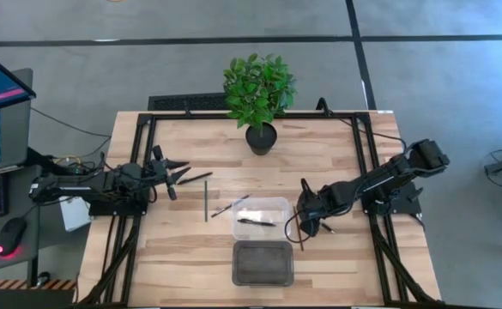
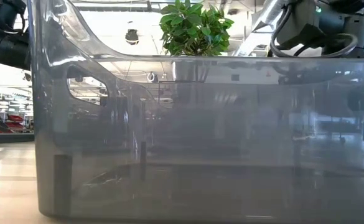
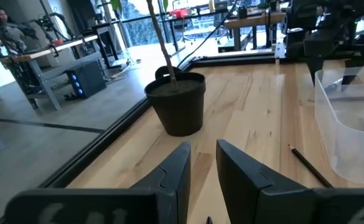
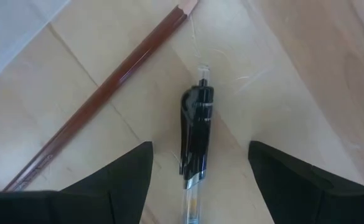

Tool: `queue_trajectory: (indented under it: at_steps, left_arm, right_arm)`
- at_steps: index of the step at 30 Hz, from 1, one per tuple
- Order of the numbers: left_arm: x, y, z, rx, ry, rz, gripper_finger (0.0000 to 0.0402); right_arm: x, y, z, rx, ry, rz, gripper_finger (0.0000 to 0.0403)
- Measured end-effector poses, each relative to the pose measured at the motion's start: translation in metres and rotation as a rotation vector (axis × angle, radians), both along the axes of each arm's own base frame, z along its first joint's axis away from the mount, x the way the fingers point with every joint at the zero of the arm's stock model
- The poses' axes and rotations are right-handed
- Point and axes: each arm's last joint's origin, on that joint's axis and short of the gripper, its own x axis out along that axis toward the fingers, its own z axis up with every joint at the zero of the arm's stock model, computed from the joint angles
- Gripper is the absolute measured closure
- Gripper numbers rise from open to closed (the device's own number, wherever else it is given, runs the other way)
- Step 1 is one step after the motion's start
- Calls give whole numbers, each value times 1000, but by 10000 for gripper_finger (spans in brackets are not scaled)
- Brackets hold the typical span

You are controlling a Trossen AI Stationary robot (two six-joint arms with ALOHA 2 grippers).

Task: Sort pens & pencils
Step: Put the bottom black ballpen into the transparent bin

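My right gripper takes hold of the black pen by its clip section [image 4: 196,134] next, to sort it into the clear bin.
My right gripper [image 1: 305,216] points down at the table just right of the clear bin [image 1: 278,206], open. In the right wrist view its fingers stand on either side of a black pen [image 4: 195,134] with a clear barrel, not touching it. A reddish pencil [image 4: 101,93] lies flat beside that pen, also seen in the high view as the reddish pencil [image 1: 299,230]. One pen [image 1: 255,222] lies inside the clear bin, a black pencil [image 1: 231,206] lies at the bin's left edge. A dark pencil [image 1: 206,204] and a pen [image 1: 196,178] lie near my left gripper [image 1: 178,175], which is open and level above the table.
A potted plant [image 1: 260,94] stands at the table's far middle, its pot [image 3: 177,102] ahead of my left gripper [image 3: 201,168]. A dark bin [image 1: 263,263] sits near the front edge, below the clear bin. The dark bin's wall [image 2: 169,137] fills the low view. Black frame rails run along both table sides.
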Motion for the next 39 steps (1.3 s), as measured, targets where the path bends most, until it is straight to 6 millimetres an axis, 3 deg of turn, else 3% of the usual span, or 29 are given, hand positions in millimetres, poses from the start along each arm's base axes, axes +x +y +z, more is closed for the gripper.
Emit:
queue_trajectory:
  at_steps: [20,39]
  left_arm:
    - [0,0,0,1,0,2,333]
    - [0,0,0,1,-1,2,333]
  right_arm:
    - [0,0,-3,-37,12,-1,120]
    - [-3,-2,-3,-52,42,-4,288]
